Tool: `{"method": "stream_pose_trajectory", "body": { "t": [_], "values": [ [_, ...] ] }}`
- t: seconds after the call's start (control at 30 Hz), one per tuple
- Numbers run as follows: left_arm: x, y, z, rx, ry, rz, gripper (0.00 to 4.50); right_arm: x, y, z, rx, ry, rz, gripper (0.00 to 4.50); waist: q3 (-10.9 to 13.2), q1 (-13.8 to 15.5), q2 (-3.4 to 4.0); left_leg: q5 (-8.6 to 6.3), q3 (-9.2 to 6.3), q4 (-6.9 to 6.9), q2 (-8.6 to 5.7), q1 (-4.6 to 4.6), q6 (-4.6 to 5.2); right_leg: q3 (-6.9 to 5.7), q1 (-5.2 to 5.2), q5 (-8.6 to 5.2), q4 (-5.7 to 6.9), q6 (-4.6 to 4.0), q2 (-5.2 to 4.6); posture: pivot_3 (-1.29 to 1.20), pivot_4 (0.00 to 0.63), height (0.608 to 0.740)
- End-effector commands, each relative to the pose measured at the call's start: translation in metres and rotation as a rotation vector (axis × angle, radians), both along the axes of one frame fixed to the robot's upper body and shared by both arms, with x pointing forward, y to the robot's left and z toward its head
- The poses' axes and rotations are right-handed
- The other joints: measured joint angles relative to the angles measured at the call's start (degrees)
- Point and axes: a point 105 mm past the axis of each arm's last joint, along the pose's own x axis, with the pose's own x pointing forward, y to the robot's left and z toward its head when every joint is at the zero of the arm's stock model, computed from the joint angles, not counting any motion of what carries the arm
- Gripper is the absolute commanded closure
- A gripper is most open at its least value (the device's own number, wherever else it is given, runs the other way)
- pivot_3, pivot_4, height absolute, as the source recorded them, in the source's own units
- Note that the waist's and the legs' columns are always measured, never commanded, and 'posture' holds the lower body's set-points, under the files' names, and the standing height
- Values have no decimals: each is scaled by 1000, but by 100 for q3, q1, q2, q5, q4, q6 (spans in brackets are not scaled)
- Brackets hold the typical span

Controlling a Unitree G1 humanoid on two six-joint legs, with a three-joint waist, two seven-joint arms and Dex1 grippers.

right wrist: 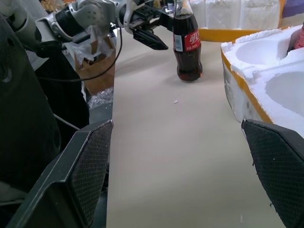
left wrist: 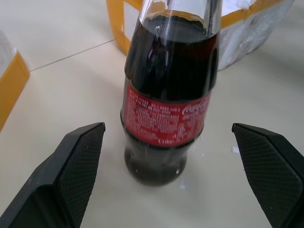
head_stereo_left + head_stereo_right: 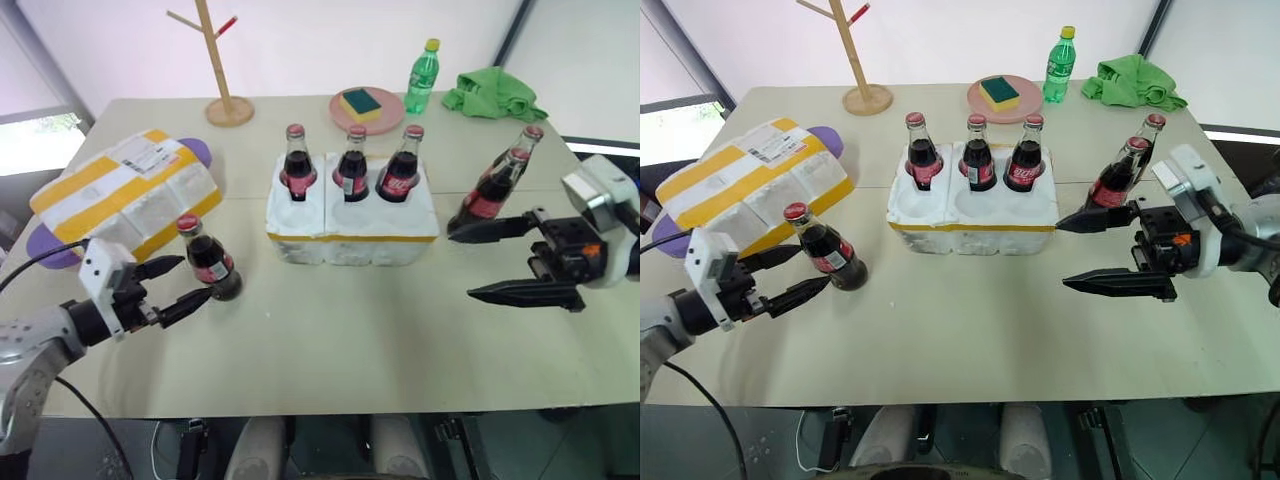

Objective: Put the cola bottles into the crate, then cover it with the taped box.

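Observation:
My left gripper moves toward the bottle, before it closes on it, since the gripper's fingers stop short of the cola bottle's red label (image 3: 214,270).
The crate (image 3: 350,238) sits mid-table with three cola bottles (image 3: 352,162) upright in its back wells; its front wells hold nothing. Two more cola bottles (image 3: 495,185) stand on the table to the crate's right, just beyond my open right gripper (image 3: 462,262), which points left and holds nothing. Another cola bottle (image 2: 168,90) stands upright left of the crate. My left gripper (image 3: 190,280) is open, a finger on each side of that bottle and a gap on both. The taped box (image 3: 130,190) lies at the far left, behind that bottle.
A wooden peg stand (image 3: 222,70), a pink plate (image 3: 390,112) with a sponge, a green plastic bottle (image 3: 421,75) and a green cloth (image 3: 495,92) line the table's far side. A purple mat (image 3: 45,250) lies under the taped box.

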Motion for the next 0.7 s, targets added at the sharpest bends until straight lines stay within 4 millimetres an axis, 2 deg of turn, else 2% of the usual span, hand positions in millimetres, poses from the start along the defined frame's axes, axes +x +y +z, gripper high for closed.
{"method": "stream_pose_trajectory", "body": {
  "t": [0.03, 0.27, 0.5, 0.6, 0.67, 0.7],
  "values": [
    [8, -2, 7, 11, -52, -1, 12, 0, 4, 6, 11, -26, 29, 62, 0, 0, 0, -1, 0, 0, 2, 0, 1, 0, 0, 0, 0, -1, 4, 0, 150, 740],
    [22, -8, 5, -4, -72, -16, 12, 1, 15, 9, 32, -36, 62, 62, -1, -5, -3, -2, 0, 2, 21, 0, 3, 1, -5, 9, -1, -13, 26, 0, 150, 740],
    [31, -28, 2, -51, -73, -65, 12, 2, 21, 12, 39, -48, 64, 62, -1, 1, -3, -2, 0, 2, 24, -1, 3, 1, -4, 10, -1, -14, 30, 0, 150, 740],
    [29, -32, 2, -74, -63, -92, 783, 3, 24, 17, 62, -63, 59, 0, -1, -13, -3, -2, 0, 1, 24, -1, 4, 2, -5, 10, 0, -14, 30, 0, 150, 740],
    [30, -31, 3, -71, -66, -89, 1715, 4, 24, 18, 69, -68, 55, 0, -1, -5, -3, -2, 0, 1, 28, -1, 4, 1, -6, 11, -1, -16, 35, 0, 150, 740],
    [30, -30, 3, -67, -69, -84, 1691, 4, 24, 18, 70, -68, 54, 0, -1, -3, -3, -2, 0, 1, 29, -1, 3, 2, -7, 11, -1, -16, 35, 0, 150, 740]
  ]
}}
